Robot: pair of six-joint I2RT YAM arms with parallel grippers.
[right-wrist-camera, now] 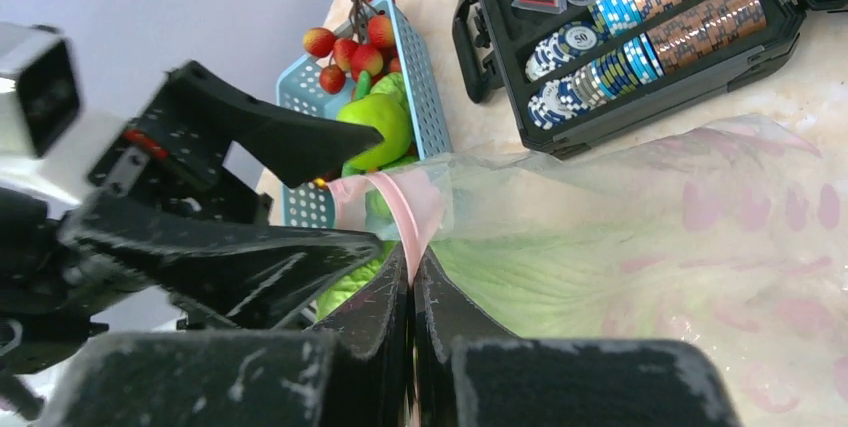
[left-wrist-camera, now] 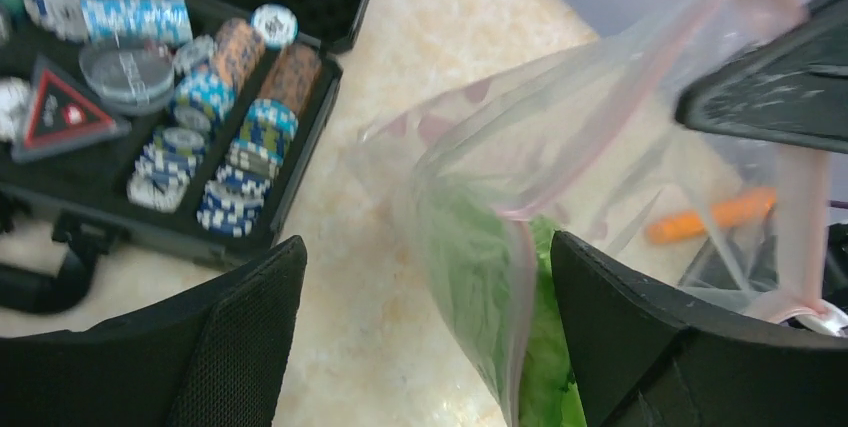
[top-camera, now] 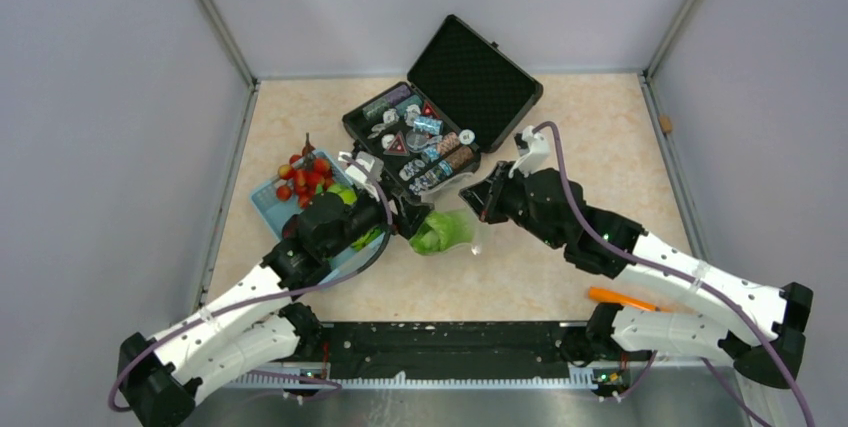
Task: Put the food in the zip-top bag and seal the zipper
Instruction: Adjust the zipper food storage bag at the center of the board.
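Observation:
My left gripper grips the zip-top bag by its opening's hanging edge (left-wrist-camera: 521, 260) next, opposite my right gripper, to lift it open and settle the food inside.
The zip-top bag (top-camera: 452, 230) lies mid-table with a green leafy ball (top-camera: 436, 235) inside it. My right gripper (right-wrist-camera: 411, 259) is shut on the pink zipper (right-wrist-camera: 402, 209) at the bag's mouth and holds that edge up. My left gripper (left-wrist-camera: 430, 342) is open at the mouth. Its fingers (left-wrist-camera: 238, 339) stand either side of the hanging bag edge (left-wrist-camera: 520, 297), which sits nearer the right-hand finger, and the leafy ball (left-wrist-camera: 545, 377) shows behind the plastic. A green apple (right-wrist-camera: 376, 127) and red cherry tomatoes (right-wrist-camera: 350, 45) lie in the blue basket (right-wrist-camera: 420, 87).
An open black case (top-camera: 440, 117) of poker chips stands just behind the bag. The light blue basket (top-camera: 272, 202) sits under the left arm. An orange stick-like object (top-camera: 620, 298) lies near the right arm's base. Grey walls close in the table on three sides.

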